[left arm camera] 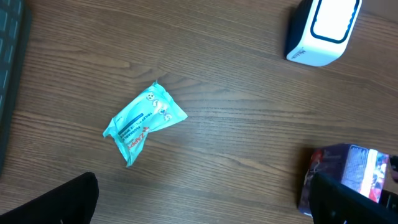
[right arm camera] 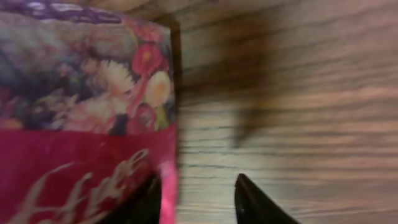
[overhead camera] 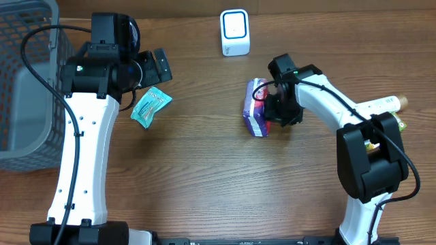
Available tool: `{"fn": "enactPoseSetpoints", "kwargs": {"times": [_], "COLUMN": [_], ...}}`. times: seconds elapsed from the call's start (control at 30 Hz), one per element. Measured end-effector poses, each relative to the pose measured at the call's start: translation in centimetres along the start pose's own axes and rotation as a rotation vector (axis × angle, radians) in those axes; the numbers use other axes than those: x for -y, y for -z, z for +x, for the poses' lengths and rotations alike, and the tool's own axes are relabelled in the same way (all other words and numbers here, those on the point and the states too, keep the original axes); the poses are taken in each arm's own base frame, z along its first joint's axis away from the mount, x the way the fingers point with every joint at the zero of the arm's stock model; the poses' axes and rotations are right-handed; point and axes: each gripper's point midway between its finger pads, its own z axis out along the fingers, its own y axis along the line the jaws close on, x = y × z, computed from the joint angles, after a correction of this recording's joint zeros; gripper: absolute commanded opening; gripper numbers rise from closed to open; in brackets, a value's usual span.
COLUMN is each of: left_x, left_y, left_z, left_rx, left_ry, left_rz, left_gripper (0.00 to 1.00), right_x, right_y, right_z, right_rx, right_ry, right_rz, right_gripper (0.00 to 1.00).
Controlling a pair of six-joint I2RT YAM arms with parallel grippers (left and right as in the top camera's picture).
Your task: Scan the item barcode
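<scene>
The flower-print pack needs its barcode scanned, so my right gripper will grab it by its pink edge [overhead camera: 266,117] [right arm camera: 166,175] next. The pack's sides then stay free to turn for the scan.
A purple and pink flower-print pack [overhead camera: 255,107] lies on the wooden table, right of centre. My right gripper [overhead camera: 274,110] is low against its right side. In the right wrist view the pack [right arm camera: 81,106] fills the left half. The right gripper [right arm camera: 198,182] is open there: one finger lies on the pack's pink edge and the other stands apart over bare wood. The white barcode scanner [overhead camera: 235,32] stands at the back. My left gripper [overhead camera: 153,71] hangs wide open above a teal packet [overhead camera: 150,105], holding nothing. The left wrist view shows the packet [left arm camera: 145,121], the scanner [left arm camera: 323,28] and the pack [left arm camera: 348,171].
A grey mesh basket [overhead camera: 27,82] stands at the far left, its edge showing in the left wrist view [left arm camera: 9,62]. White and yellow items [overhead camera: 387,105] lie at the right edge behind the right arm.
</scene>
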Motion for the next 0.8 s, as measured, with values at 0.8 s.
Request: {"fn": "enactPoseSetpoints", "kwargs": {"times": [0.8], "left_x": [0.0], "left_y": [0.0], "left_z": [0.0], "left_rx": [0.000], "left_ry": [0.000], "left_rz": [0.000], "left_gripper": [0.99], "right_x": [-8.0], "right_y": [9.0], "right_z": [-3.8], "right_rx": [0.261], "right_ry": [0.311], "right_rz": [0.031], "right_gripper": [0.75]}}
